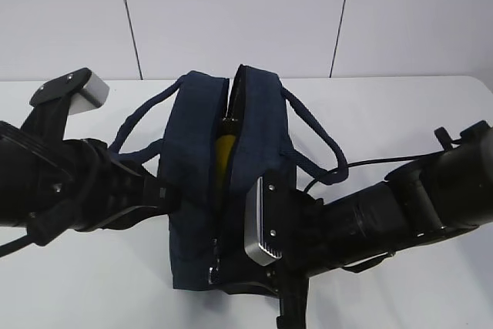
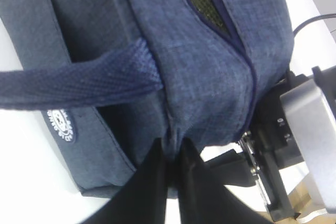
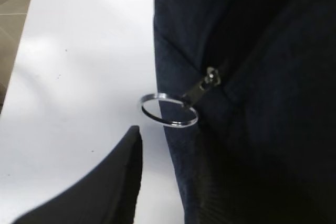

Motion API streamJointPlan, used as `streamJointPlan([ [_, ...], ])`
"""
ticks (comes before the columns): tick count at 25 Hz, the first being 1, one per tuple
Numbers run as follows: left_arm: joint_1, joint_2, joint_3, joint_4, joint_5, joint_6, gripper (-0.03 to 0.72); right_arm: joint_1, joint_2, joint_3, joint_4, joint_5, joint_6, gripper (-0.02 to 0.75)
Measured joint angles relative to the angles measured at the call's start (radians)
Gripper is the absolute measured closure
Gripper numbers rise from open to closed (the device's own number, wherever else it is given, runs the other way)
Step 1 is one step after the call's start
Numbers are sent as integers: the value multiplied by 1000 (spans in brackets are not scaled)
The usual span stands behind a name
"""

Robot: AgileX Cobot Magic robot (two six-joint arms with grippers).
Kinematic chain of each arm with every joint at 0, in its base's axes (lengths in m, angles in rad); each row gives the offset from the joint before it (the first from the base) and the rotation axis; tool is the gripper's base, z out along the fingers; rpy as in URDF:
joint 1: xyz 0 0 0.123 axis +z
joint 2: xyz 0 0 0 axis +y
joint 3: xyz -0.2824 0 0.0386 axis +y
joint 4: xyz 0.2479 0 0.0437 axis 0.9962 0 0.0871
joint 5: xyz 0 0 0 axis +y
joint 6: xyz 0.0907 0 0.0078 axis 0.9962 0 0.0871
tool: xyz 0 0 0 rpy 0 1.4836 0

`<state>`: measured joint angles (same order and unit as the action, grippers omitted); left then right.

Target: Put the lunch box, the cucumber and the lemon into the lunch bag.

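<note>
The metal ring pull sticks out at its loop [image 1: 212, 276], and the slider [image 1: 216, 243] sits close between the bag's cloth edges, so my right gripper needs to grab the ring pull by that loop.
The navy lunch bag [image 1: 196, 190] stands mid-table with its top zipper parted along the middle. Through the slit shows the yellow lemon [image 1: 223, 153]. The lunch box and the cucumber are out of view. My left gripper [image 2: 170, 153] is shut, pinching a fold of the bag's fabric [image 2: 210, 103] at its left side wall. At the bag's near end, my right gripper [image 3: 170, 145] is open: one black finger [image 3: 123, 177] stands apart from the cloth and the other is in front of the bag, dark against its cloth. The metal ring pull [image 3: 168, 109] hangs just above that finger, untouched.
Two rope handles [image 1: 316, 132] loop out from either side of the bag, one crossing the left wrist view [image 2: 79, 85]. White table [image 1: 400, 113] lies to both sides and behind; a wall stands at the back. A black cable [image 1: 370, 163] trails by the right arm.
</note>
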<state>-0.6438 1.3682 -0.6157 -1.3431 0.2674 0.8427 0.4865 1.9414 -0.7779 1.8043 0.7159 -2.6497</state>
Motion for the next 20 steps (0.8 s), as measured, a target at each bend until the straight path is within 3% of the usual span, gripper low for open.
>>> streamJointPlan([
  [9, 0, 0, 0, -2, 0, 0, 681, 0, 0, -36, -2, -17, 0, 496],
  [20, 0, 0, 0, -2, -2, 0, 681, 0, 2, -55, -2, 86, 6, 496],
])
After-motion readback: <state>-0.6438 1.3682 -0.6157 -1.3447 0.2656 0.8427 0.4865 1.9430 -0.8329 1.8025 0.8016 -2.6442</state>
